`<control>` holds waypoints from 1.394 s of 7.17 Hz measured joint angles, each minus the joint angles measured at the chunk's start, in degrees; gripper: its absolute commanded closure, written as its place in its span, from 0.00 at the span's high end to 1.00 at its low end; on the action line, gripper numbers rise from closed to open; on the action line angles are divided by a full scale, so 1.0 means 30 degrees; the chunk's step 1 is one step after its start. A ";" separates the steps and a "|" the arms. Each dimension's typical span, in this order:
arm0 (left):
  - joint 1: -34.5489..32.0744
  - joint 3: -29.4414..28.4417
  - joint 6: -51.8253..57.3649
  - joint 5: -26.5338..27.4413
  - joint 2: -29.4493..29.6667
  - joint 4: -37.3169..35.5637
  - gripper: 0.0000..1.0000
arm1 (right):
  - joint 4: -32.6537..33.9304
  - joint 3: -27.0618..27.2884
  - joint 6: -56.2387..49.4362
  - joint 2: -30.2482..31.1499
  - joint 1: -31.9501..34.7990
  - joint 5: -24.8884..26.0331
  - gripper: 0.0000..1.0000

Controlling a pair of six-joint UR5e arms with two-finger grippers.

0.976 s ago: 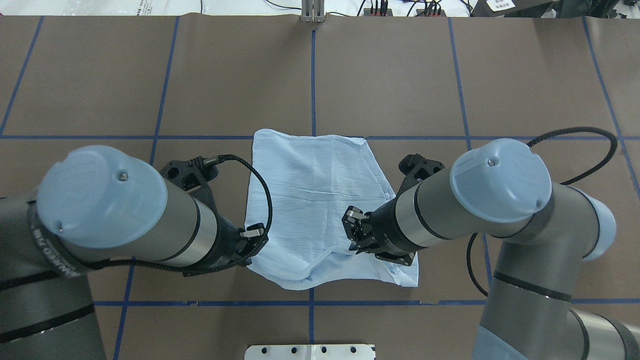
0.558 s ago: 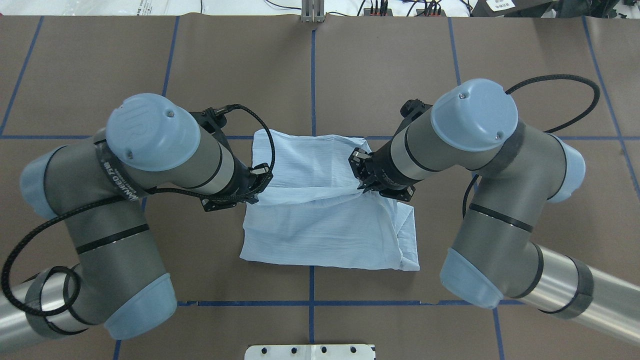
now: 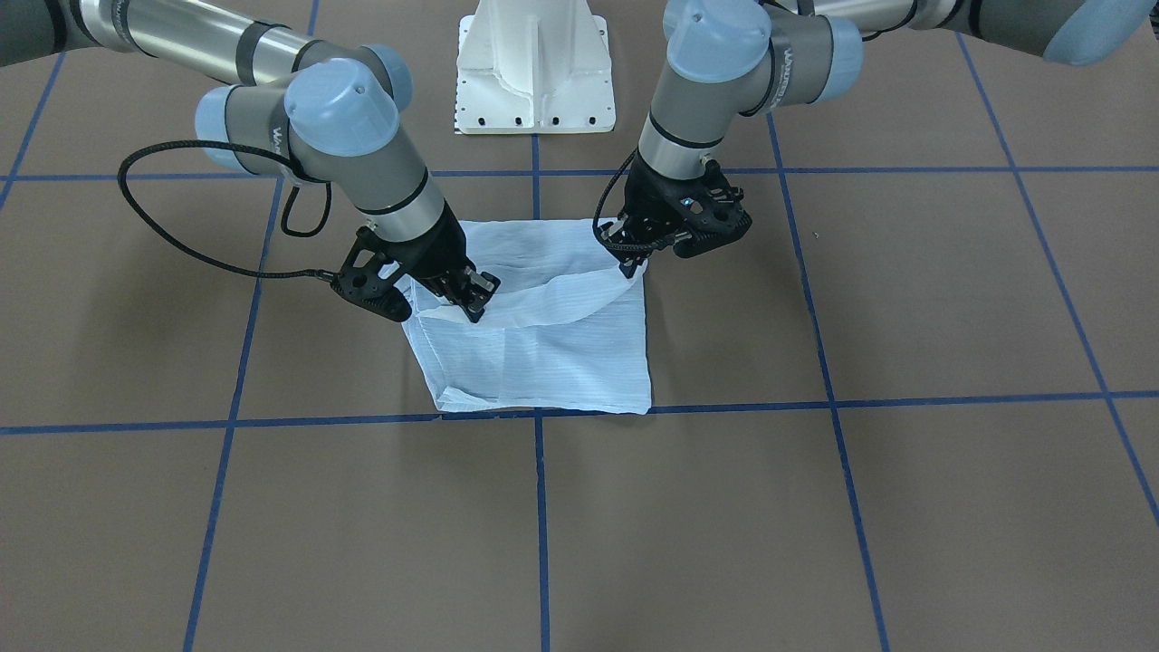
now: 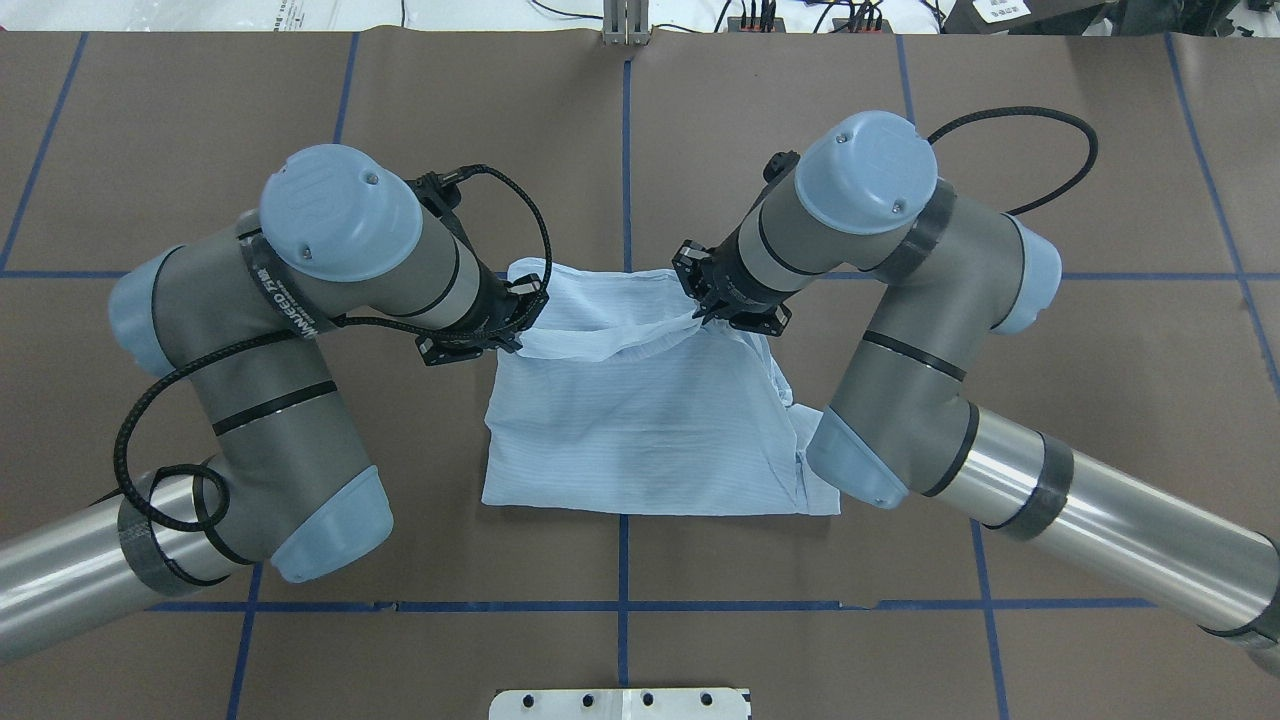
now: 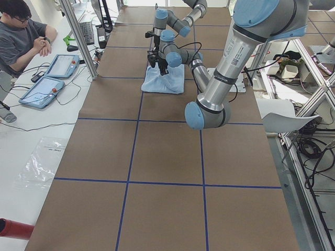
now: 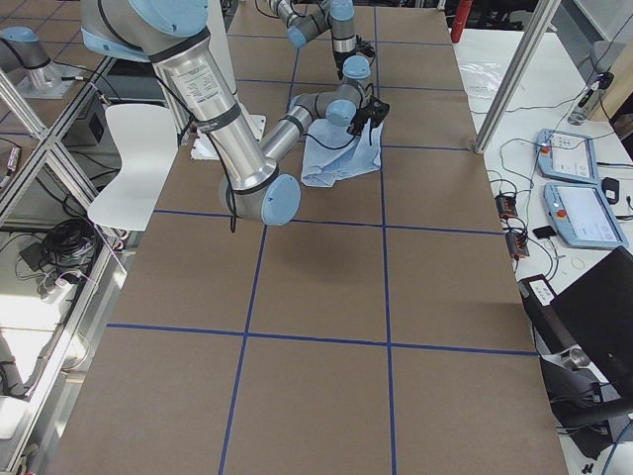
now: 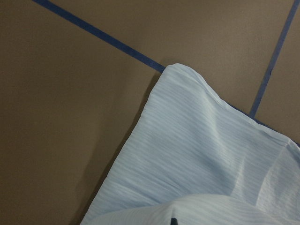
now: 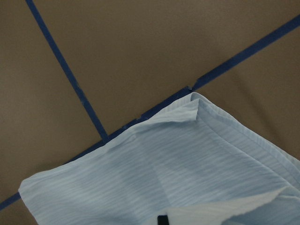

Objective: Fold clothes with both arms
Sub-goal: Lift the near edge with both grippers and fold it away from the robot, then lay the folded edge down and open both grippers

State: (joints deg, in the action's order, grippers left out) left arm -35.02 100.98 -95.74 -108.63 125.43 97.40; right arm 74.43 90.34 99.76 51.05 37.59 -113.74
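Observation:
I need to keep my left gripper closed on the shirt's lifted hem (image 3: 543,311) and move it about 7 cm outward, toward the shirt's far edge (image 3: 543,407), and about 1 cm down before I open it: the hem hangs well short of that edge.
The pale-blue striped cloth (image 4: 640,440) lies half folded in the middle of the table, also seen in the front view (image 3: 552,362). Its near hem is lifted and stretched in a sagging band between both grippers, above the far half. My left gripper (image 4: 520,325) is shut on the band's left end, also seen in the front view (image 3: 627,265). My right gripper (image 4: 700,313) is shut on the right end (image 3: 474,311). The wrist views look down on the cloth's far corners (image 7: 187,150) (image 8: 187,154) lying flat on the table.
The brown table cover (image 4: 900,150) carries a grid of blue tape lines. The white pedestal base (image 3: 534,72) stands at the robot's side. A seated person (image 5: 21,36) with tablets is beside the far table edge, and a white chair (image 6: 134,158) stands behind the robot.
Both grippers have travelled away from the robot, from the cloth's near edge towards its far edge, carrying the near hem over the rest. The arms have stretched out forward.

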 measured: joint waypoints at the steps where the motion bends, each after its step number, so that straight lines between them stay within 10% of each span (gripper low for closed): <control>1: -0.0187 -0.0682 0.0025 0.0001 0.0112 0.0770 0.00 | -0.0058 -0.0564 -0.0258 -0.0274 0.0140 0.0002 0.00; 6: -0.1025 -0.3368 0.0040 0.0000 0.1063 0.2834 0.00 | -0.0201 -0.2228 -0.0560 -0.0860 0.0388 0.0031 0.00; 7: -0.1032 -0.3482 0.0032 0.0000 0.1130 0.2914 0.04 | -0.0237 -0.2359 -0.0559 -0.0866 0.0388 0.0031 0.70; 8: -0.1039 -0.3522 -0.0035 0.0001 0.1215 0.2933 0.78 | -0.0266 -0.2503 -0.0553 -0.0916 0.0389 0.0039 1.00; 10: -0.1074 -0.3538 -0.0731 0.0045 0.1350 0.2904 0.99 | -0.0459 -0.2926 -0.0510 -0.1082 0.0473 0.0034 1.00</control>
State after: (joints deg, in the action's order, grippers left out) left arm -38.24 90.36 -97.93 -108.50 129.48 106.11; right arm 73.06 81.56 98.23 47.80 39.01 -113.64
